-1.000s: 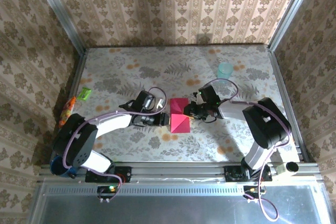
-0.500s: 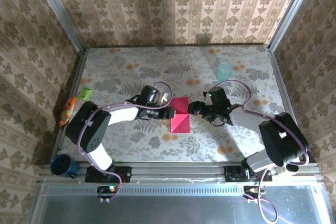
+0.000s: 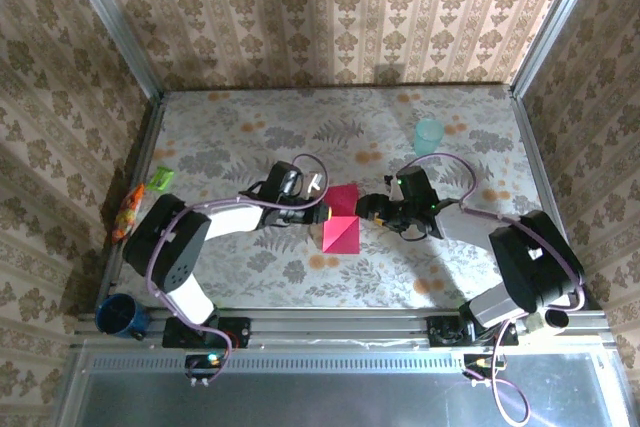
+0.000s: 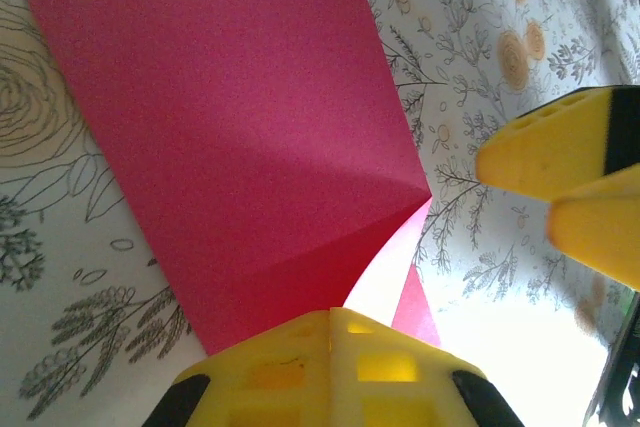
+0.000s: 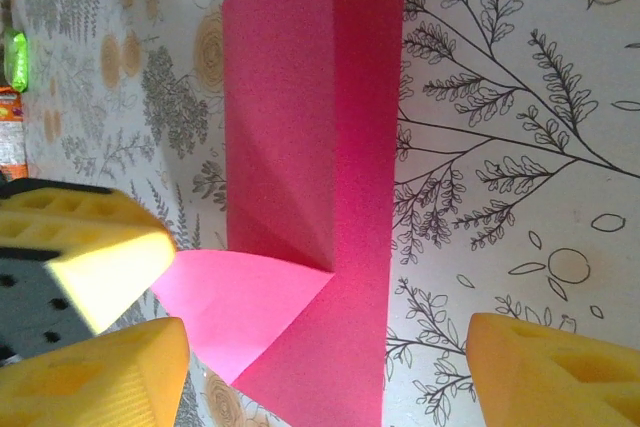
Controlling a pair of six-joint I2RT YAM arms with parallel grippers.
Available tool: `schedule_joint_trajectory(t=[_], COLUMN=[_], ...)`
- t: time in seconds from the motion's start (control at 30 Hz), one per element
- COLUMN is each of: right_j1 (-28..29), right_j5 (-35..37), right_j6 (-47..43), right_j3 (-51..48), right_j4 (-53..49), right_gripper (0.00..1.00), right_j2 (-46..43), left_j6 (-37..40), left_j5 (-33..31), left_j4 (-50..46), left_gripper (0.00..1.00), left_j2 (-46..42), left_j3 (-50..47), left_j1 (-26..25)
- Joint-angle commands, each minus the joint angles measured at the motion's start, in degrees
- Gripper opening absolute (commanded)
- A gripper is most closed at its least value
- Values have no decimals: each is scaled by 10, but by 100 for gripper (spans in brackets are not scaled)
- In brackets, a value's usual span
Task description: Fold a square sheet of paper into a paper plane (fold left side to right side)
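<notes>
My right gripper pinches the sheet's edge opposite my left gripper, at the fold, next, to fold the sheet side to side.
The square sheet of paper [image 3: 341,219] lies partly folded at the table's middle, magenta-red, with a lengthwise fold and a diagonal crease [image 5: 300,147]. It is not a narrow dart, so no paper plane is in view. My left gripper [image 3: 320,214] is at its left edge, shut [image 4: 332,315] on a corner flap, which curls up off the table as a lighter pink triangle [image 5: 240,307]. My right gripper [image 3: 368,208] is at the sheet's right edge, open, with its fingers [image 5: 545,372] wide apart above the paper [image 4: 240,127] and nothing between them.
A pale teal cup [image 3: 428,132] stands at the back right. A green packet [image 3: 162,179] and an orange packet [image 3: 127,209] lie by the left wall. A blue mug [image 3: 117,315] sits at the near left corner. Patterned walls close in three sides.
The left gripper has moved in to the sheet's left edge and lifted a flap. The right gripper has drawn back slightly to the right, and both arms changed pose.
</notes>
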Motion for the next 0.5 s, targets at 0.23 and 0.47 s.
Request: schedule_joint_trajectory(t=[0.23,0.47], right_j1=[32,52], right_j5=[-51,-60], right_j6=[24,40], right_j3=[53,75], right_j4=[61,89], right_gripper=[64,55], right_j2=[71,114], left_j6=[-15,-18], left_j5=[-27,-32], left_j4=[44,45], left_gripper=[0,0], left_j2=[-47,-38], left_j3=[-43,-44], left_j1=[-1,1])
